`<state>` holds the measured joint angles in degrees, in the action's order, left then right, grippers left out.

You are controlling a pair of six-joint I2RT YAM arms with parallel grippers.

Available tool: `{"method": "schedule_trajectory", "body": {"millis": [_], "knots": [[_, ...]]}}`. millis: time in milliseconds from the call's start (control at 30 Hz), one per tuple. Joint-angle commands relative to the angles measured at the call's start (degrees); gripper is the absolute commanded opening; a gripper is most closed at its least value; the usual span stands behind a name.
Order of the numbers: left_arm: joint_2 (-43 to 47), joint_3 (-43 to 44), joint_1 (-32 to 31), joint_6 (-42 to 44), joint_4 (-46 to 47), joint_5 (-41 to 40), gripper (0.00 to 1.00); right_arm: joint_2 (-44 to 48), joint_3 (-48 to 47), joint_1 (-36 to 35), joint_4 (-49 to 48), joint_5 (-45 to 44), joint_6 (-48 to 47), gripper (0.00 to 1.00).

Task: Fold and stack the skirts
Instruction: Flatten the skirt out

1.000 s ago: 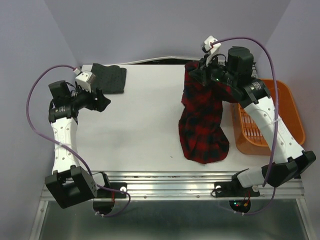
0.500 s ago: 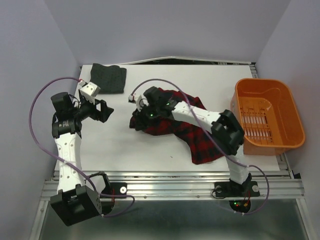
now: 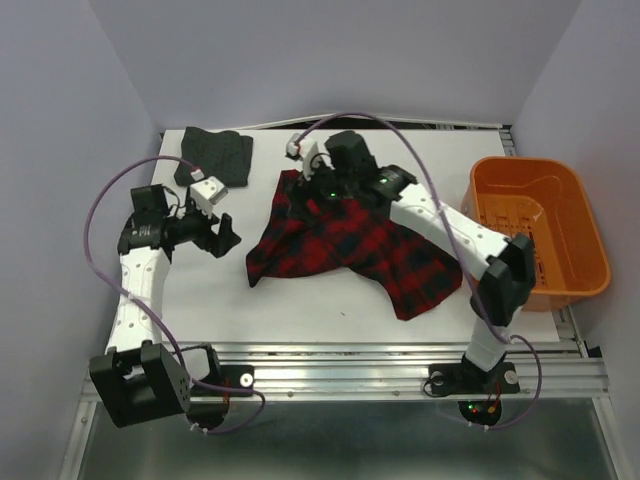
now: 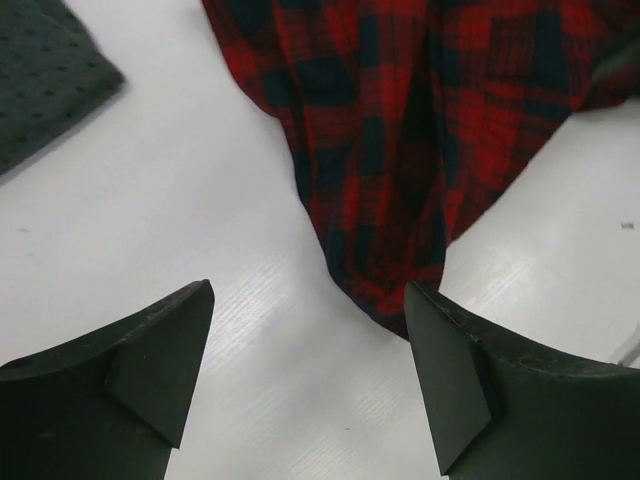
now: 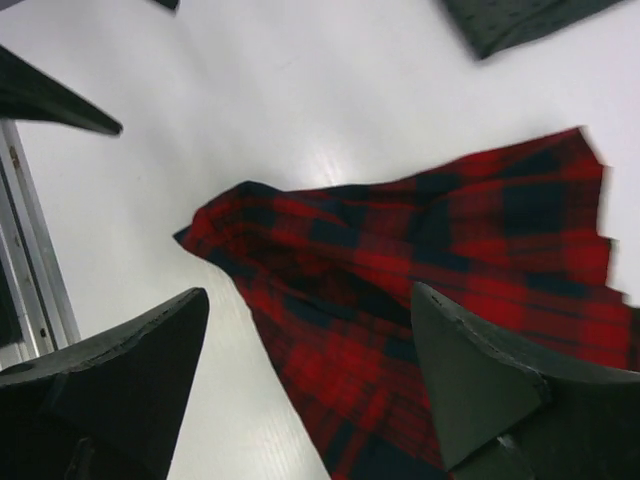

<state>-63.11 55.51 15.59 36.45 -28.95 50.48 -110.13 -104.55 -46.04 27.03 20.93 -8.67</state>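
My right gripper grabs the plaid skirt's far edge next, so that my left gripper then helps spread the plaid skirt for folding.
The red-and-black plaid skirt lies spread and rumpled across the middle of the white table. It also shows in part of the left wrist view and part of the right wrist view. The dark grey dotted skirt lies folded at the back left, seen again as a grey corner and a grey edge. My right gripper hovers open over the plaid's far edge, holding nothing. My left gripper is open over bare table, just left of the plaid's near-left corner.
An orange plastic basket stands at the right edge of the table, beside the right arm's forearm. A metal rail runs along the table's near edge. Grey walls close in the back and both sides.
My right gripper has opened and let the plaid skirt drop; it now lies spread on the table. The right arm moved left and lowered. The left gripper moved right toward the plaid.
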Motion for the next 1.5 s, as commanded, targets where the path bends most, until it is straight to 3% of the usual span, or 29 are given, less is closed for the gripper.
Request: {"method": "schedule_trajectory", "body": {"millis": [0, 167, 267, 333, 467, 733, 967, 1100, 1167, 1300, 1467], "knots": [[0.00, -0.39, -7.32, 9.00, -3.94, -5.99, 0.88, 11.31, 10.05, 4.46, 9.26, -4.57, -6.09, 0.85], [-3.85, -0.31, -25.47, 3.99, 2.13, -19.68, 0.87, 16.52, 22.01, 16.22, 16.03, -7.83, -11.45, 0.83], [-9.64, 1.88, -31.76, 1.27, 5.91, -24.89, 0.83, 17.84, 26.67, 25.53, 16.39, -7.57, -13.13, 0.83], [-15.42, 4.69, -34.21, -0.23, 5.84, -28.31, 0.79, 17.23, 26.95, 27.23, 16.39, -5.99, -13.48, 0.83], [-23.00, 9.27, -34.58, -0.67, 2.76, -28.59, 0.71, 12.68, 22.31, 27.23, 15.69, -1.95, -13.22, 0.82], [-23.55, 7.95, -34.67, -1.02, 3.11, -26.84, 0.69, -3.66, 3.58, 27.23, 15.16, 8.06, -11.55, 0.80], [-24.42, 9.09, -34.67, -1.99, 4.17, -24.99, 0.69, -18.45, -12.51, 27.23, 19.29, 10.80, -9.96, 0.77], [-26.09, 10.85, -34.67, -3.83, 5.74, -24.29, 0.69, -21.79, -15.33, 27.23, 19.82, 11.76, -10.23, 0.64], [-27.94, 12.34, -34.58, -6.72, 8.10, -24.02, 0.70, -21.97, -14.98, 27.23, 19.56, 12.99, -10.23, 0.46], [-30.75, 14.28, -34.58, -11.21, 13.47, -25.95, 0.70, -19.09, -12.52, 27.23, 19.99, 14.84, -11.28, 0.19], [-38.12, 19.28, -34.58, -14.39, 14.71, -27.63, 0.69, -11.70, -8.04, 27.23, 20.53, 16.78, -10.85, 0.10]]}}
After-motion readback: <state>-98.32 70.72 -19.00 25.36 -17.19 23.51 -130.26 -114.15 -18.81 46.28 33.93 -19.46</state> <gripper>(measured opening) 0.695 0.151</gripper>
